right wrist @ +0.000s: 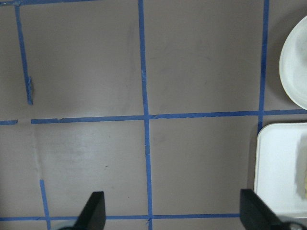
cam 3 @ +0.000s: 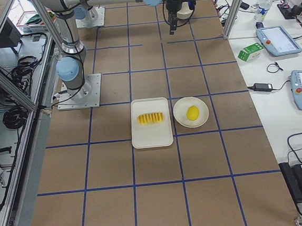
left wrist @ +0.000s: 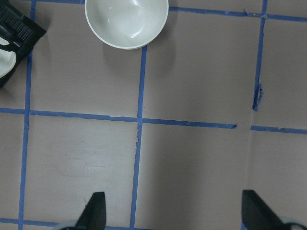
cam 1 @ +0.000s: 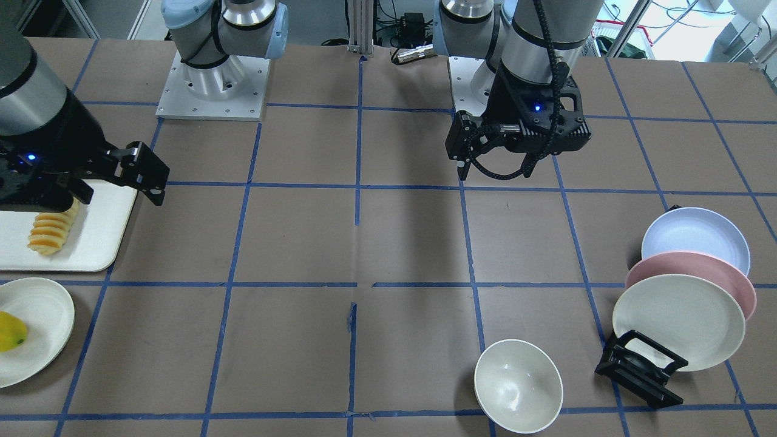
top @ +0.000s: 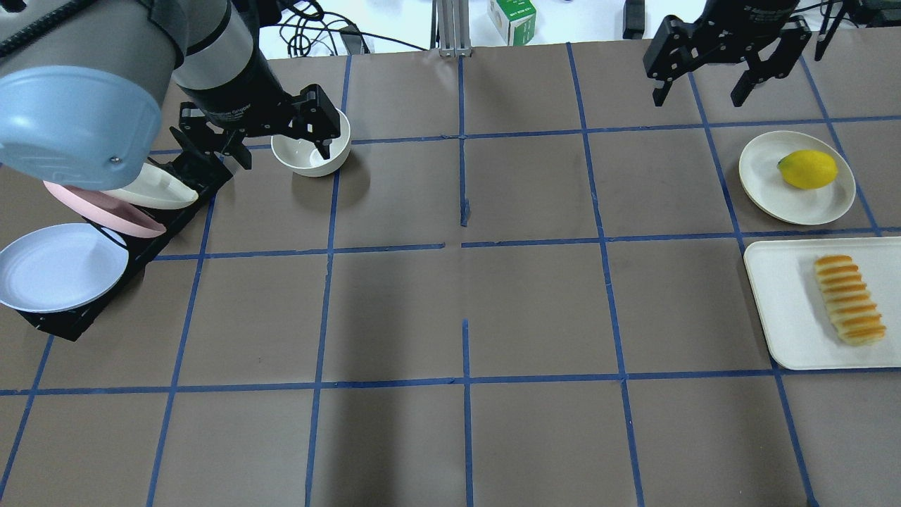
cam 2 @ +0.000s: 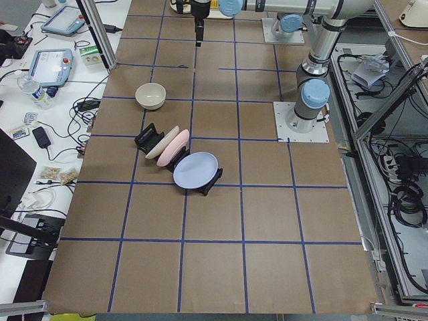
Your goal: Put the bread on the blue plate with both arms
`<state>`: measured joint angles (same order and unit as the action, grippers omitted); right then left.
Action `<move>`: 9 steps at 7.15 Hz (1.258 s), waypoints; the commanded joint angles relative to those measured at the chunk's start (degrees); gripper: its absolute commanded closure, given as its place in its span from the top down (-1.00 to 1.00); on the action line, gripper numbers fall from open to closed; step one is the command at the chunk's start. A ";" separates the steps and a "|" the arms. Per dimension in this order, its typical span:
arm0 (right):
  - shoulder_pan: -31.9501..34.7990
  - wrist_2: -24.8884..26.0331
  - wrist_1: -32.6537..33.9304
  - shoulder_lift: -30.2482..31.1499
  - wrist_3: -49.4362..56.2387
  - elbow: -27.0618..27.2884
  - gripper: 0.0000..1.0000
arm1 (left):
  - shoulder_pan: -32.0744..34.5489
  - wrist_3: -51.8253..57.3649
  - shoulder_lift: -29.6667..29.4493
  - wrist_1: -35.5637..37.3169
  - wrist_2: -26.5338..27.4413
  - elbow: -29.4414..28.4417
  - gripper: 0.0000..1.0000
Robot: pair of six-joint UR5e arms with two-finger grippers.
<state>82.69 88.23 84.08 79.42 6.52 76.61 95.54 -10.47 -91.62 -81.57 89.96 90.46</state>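
Observation:
I should next grab the bread across its middle (cam 1: pixel 52 226) with my right gripper, because the bread is a long loaf (cam 1: pixel 48 237) lying crosswise on the tray.
The bread (top: pixel 848 299), a ridged yellow-orange loaf, lies on a white tray (top: pixel 781 296) at the right; it also shows in the front view (cam 1: pixel 53 230) and the right side view (cam 3: pixel 150 118). The blue plate (top: pixel 60 266) leans in a black rack (top: pixel 141 253) at the left, nearest the robot, and also shows in the front view (cam 1: pixel 695 237) and the left side view (cam 2: pixel 195 169). My left gripper (top: pixel 281 155) is open and empty, above the table near a white bowl. My right gripper (top: pixel 697 98) is open and empty, beyond the tray.
A pink plate (top: pixel 105 215) and a cream plate (top: pixel 151 193) lean in the same rack. A white bowl (top: pixel 311 151) stands next to the rack. A yellow fruit (top: pixel 808 169) sits on a cream plate (top: pixel 764 176) beyond the tray. Blue tape lines grid the brown table.

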 commanded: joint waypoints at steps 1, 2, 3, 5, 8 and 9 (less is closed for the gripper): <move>-7.59 1.49 0.12 0.12 11.44 1.43 1.00 | 0.00 0.10 -0.13 0.01 -1.27 -0.02 1.00; -12.59 1.50 0.99 0.12 15.24 2.66 1.00 | 0.00 0.02 -0.48 0.10 -1.27 -0.02 1.00; -17.78 1.33 1.52 -0.14 18.23 5.11 1.00 | 0.00 0.10 -0.23 0.10 -1.36 -0.02 1.00; -25.96 1.68 14.89 -0.41 26.75 13.87 1.00 | -0.44 1.24 1.26 -0.51 -0.39 0.16 1.00; -31.79 1.59 36.79 -0.49 38.86 31.45 1.00 | -0.53 1.25 0.91 -0.16 -0.57 0.51 1.00; -31.98 1.59 38.77 -0.41 39.44 34.89 1.00 | -0.44 1.25 0.57 -0.08 -0.48 0.42 1.00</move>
<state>51.62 89.84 117.78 78.98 43.03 106.23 95.01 -9.24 -90.84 -81.79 89.45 90.89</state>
